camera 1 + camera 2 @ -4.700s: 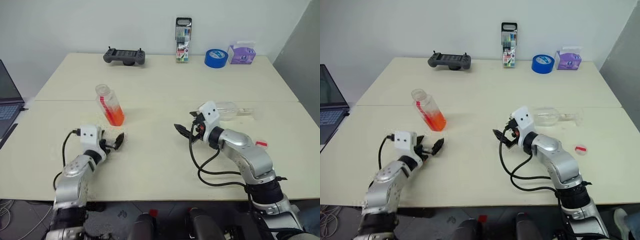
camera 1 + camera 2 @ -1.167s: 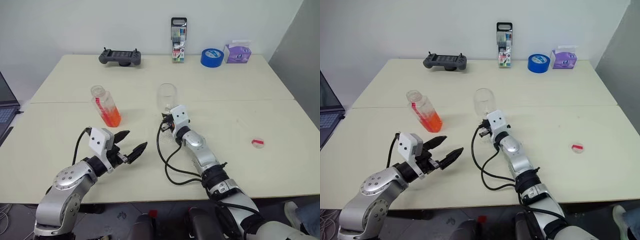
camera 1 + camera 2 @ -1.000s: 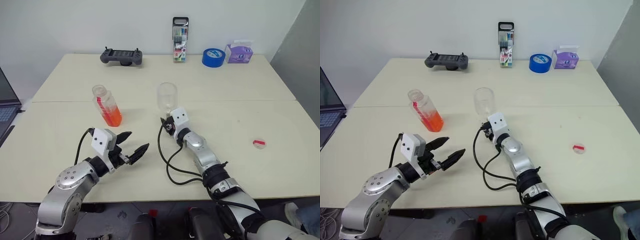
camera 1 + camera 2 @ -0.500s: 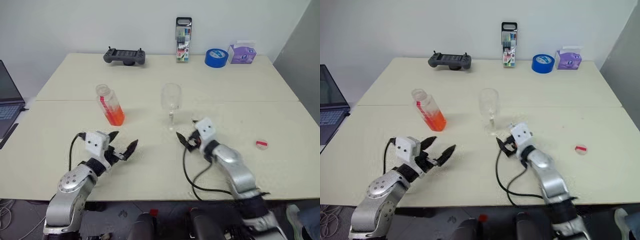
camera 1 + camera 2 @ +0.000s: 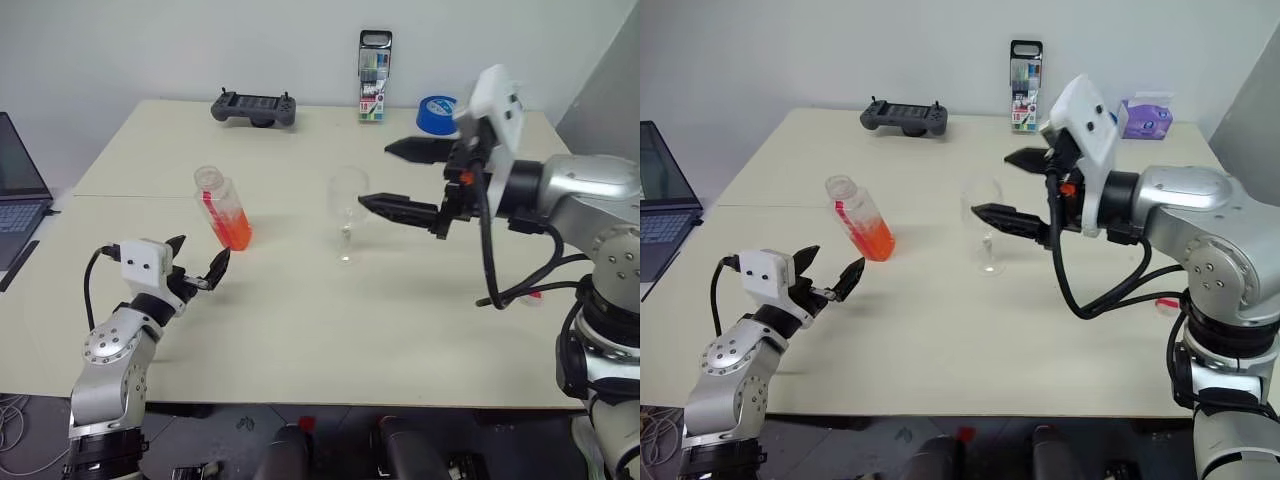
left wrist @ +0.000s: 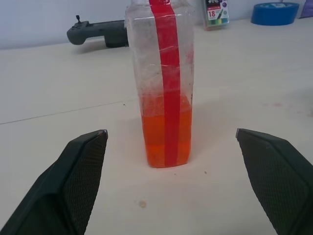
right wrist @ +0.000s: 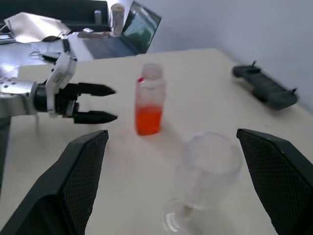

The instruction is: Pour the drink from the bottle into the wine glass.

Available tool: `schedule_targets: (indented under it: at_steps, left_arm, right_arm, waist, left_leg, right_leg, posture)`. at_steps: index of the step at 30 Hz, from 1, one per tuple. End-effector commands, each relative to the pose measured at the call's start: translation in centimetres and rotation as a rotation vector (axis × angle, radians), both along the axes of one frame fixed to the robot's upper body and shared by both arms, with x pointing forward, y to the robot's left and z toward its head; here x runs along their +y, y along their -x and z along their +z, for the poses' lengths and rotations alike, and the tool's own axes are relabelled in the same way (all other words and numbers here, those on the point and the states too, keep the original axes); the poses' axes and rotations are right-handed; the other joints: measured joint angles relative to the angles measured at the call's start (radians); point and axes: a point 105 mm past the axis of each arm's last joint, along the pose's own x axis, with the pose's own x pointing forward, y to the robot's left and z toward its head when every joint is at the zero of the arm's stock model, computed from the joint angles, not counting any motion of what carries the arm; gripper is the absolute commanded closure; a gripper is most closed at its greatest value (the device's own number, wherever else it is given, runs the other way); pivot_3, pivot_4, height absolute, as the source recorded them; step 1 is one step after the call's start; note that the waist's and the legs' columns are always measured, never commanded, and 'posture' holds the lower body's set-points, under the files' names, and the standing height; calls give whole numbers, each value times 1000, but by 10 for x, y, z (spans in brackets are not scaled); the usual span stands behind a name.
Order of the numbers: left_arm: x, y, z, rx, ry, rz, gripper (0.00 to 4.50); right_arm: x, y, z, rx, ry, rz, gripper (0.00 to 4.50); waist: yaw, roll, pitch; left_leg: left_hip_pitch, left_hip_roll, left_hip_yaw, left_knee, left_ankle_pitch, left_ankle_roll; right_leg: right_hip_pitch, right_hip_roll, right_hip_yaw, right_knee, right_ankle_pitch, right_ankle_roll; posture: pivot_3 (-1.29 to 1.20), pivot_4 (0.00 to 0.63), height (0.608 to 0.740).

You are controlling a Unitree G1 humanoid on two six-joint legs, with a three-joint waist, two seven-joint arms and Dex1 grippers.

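Observation:
The bottle's open neck is round, so my left gripper next needs to grab the bottle by its flat-sided upper body.
The bottle stands upright on the table's left half, uncapped, with a red stripe down its side. The orange drink fills its lower part. My left gripper hovers low in front of it, open, pointing at the bottle, whose base lies between and beyond its fingers. The wine glass stands upright and empty at the table's middle. My right gripper is raised above the table to the right of the glass's bowl, open and holding nothing, looking down on the glass.
Along the table's far edge lie a black game controller, a tall marker case, a blue tape roll and a purple box. A laptop sits off the left edge. A black cable hangs under my right arm.
My right gripper has let go of the glass's stem, drawn back and risen high beside the bowl, now wide open. My left gripper has risen a little. The glass stands alone.

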Motion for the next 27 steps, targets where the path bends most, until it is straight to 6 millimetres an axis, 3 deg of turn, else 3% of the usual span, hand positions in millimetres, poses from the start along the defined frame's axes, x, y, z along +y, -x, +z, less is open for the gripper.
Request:
schedule_targets:
  at_steps: [1,9,20,27]
  left_arm:
    - [-6,-5,23,-60,-42,-8,0]
    - [-17,-22,31,-63,-31,-32,0]
    - [-11,-58,35,-95,34,29,0]
    - [-21,-71,40,-137,65,-23,0]
  right_arm:
    - [5,3,9,-41,0,19,24]
    - [8,-1,6,-40,6,24,24]
    - [10,-2,3,-54,-2,14,24]
    - [11,3,0,-64,11,22,24]
  waist:
    - [0,0,0]
    - [-1,0,0]
    - [-3,0,0]
    - [-3,0,0]
  left_leg:
    - [-1,0,0,0,0,0]
    - [-3,0,0,0,0,0]
    - [-4,0,1,0,0,0]
    - [-8,0,2,2,0,0]
  right_leg:
    - [0,0,0,-2,1,1]
    - [-2,0,0,-2,1,1]
    - [-4,0,0,-1,1,1]
    - [-8,0,-1,0,1,1]
  posture:
    - [0,150,740]
    - [0,150,740]
    - [0,150,740]
    - [0,150,740]
